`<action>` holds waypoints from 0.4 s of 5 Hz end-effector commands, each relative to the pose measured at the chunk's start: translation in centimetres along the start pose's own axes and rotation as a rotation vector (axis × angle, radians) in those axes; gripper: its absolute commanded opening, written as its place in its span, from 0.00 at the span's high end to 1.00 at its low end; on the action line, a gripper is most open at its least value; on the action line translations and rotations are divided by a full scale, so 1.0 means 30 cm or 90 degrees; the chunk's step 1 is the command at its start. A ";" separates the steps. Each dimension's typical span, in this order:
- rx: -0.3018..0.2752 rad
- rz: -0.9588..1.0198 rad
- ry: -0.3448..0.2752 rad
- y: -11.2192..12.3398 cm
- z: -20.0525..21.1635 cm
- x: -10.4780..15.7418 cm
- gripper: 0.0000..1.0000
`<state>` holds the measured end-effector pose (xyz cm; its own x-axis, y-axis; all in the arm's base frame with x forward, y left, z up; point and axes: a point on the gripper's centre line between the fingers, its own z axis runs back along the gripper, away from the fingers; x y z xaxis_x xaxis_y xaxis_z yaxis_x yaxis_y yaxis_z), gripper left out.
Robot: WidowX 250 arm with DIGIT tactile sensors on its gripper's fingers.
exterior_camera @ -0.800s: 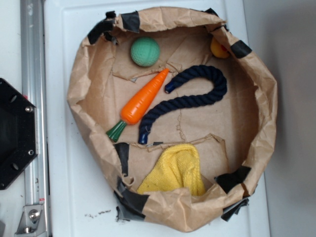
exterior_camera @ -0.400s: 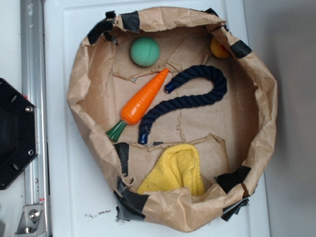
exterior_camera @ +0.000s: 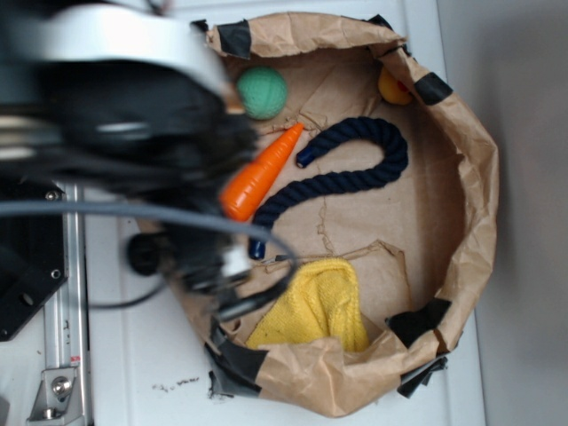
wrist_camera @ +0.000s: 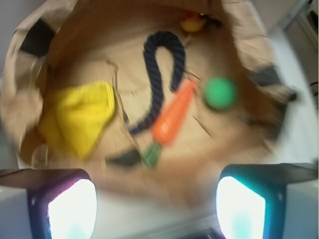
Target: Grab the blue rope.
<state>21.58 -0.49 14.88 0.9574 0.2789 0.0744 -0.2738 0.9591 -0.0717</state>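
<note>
I should next grab the blue rope by its long part beside the rope's curved bend (exterior_camera: 359, 180).
The blue rope (exterior_camera: 342, 182) is dark navy and hook-shaped. It lies on the floor of a brown paper bag (exterior_camera: 475, 186), right of an orange toy carrot (exterior_camera: 264, 170). In the wrist view the rope (wrist_camera: 151, 74) lies in the upper middle, left of the carrot (wrist_camera: 172, 117). My arm (exterior_camera: 151, 133) is a dark blur over the bag's left rim; its fingers cannot be made out there. In the wrist view my gripper (wrist_camera: 157, 209) is open and empty, its two fingers wide apart at the bottom edge. It is well short of the rope.
A green ball (exterior_camera: 263, 92) lies near the bag's far left rim and a small yellow toy (exterior_camera: 393, 87) at the far right. A yellow cloth (exterior_camera: 319, 306) lies at the near side. The crumpled bag wall (wrist_camera: 244, 35) rings everything. A metal rail (exterior_camera: 67, 337) runs along the left.
My arm has swung into the exterior view and now covers the bag's left rim and the carrot's green end. The rope, carrot, ball and cloth have not moved.
</note>
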 end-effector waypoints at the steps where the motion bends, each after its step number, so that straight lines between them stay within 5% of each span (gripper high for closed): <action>1: -0.004 0.067 0.016 0.001 -0.129 0.176 0.00; 2: 0.002 0.054 0.018 -0.033 -0.246 0.216 0.00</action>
<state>27.99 0.13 6.82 0.9339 0.3570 -0.0173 -0.3574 0.9327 -0.0481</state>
